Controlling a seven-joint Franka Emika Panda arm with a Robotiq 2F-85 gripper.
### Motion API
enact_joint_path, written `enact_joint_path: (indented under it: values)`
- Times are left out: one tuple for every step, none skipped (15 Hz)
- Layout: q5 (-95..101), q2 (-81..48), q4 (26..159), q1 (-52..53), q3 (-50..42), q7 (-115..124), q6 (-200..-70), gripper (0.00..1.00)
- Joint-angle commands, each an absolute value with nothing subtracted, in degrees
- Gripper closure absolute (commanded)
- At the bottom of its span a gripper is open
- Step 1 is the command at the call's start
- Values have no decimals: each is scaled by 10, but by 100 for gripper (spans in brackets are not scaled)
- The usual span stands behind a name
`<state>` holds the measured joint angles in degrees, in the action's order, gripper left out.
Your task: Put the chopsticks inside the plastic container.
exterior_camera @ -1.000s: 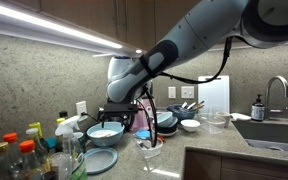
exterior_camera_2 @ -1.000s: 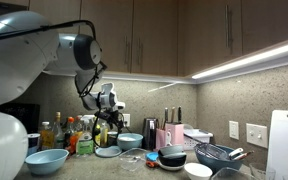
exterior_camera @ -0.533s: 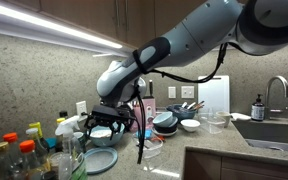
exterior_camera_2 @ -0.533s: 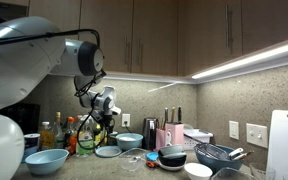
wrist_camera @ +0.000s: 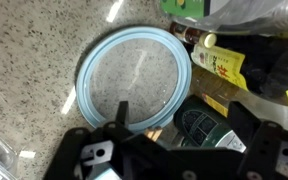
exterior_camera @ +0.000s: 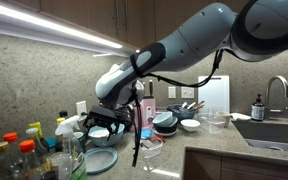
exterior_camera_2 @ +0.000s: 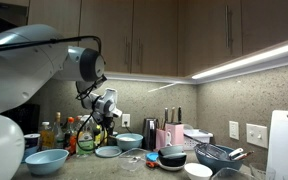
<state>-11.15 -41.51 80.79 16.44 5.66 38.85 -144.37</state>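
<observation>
The chopsticks need to go into the plastic container. Next, my gripper will grab them together near their exposed tan tips beside the lid's rim, so their far ends stay free to enter.
The small clear plastic container [exterior_camera: 150, 148] stands on the counter near the front edge, to the right of my gripper [exterior_camera: 102, 128]. In the wrist view the gripper [wrist_camera: 189, 128] is open over the near rim of a round pale-blue-rimmed lid [wrist_camera: 134, 72] and a green bottle top [wrist_camera: 200, 126], holding nothing. Two thin tan tips [wrist_camera: 152, 131] show beside the lid's rim; I cannot tell whether they are the chopsticks. A thin tan stick can be made out in the second exterior view, jutting out over the left rim of the pale-blue bowl. A thin dark line [exterior_camera: 137, 140] hangs down from the wrist.
A pale-blue bowl [exterior_camera: 106, 133] sits behind the lid [exterior_camera: 99, 160]. Bottles and jars [exterior_camera: 24, 150] crowd that end of the counter, and yellow-labelled bottles [wrist_camera: 222, 62] lie close to the gripper. A pink utensil holder [exterior_camera: 148, 108], stacked bowls [exterior_camera: 166, 122] and a sink [exterior_camera: 269, 130] are farther along.
The arm has swung toward the bottles and come down over the blue lid and bowl. The gripper has stayed open the whole time.
</observation>
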Motion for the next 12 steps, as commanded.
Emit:
enact_joint_path:
  values:
    - [-104, -444, 772, 169, 31, 393, -1474, 0]
    - [-109, -452, 760, 165, 29, 392, -1475, 0]
    - [-112, -459, 749, 162, 28, 391, -1473, 0]
    - [-115, -471, 732, 158, 28, 390, -1463, 0]
    - [-117, -481, 717, 156, 29, 390, -1454, 0]
    - [-117, -491, 702, 155, 30, 391, -1446, 0]
    - [-118, -500, 687, 154, 32, 391, -1435, 0]
    - [-121, -509, 673, 152, 35, 392, -1421, 0]
    - [-122, -518, 660, 152, 35, 393, -1411, 0]
    - [-120, -528, 645, 153, 34, 394, -1398, 0]
    - [-120, -536, 633, 153, 35, 393, -1387, 0]
    - [-119, -544, 621, 153, 35, 393, -1378, 25]
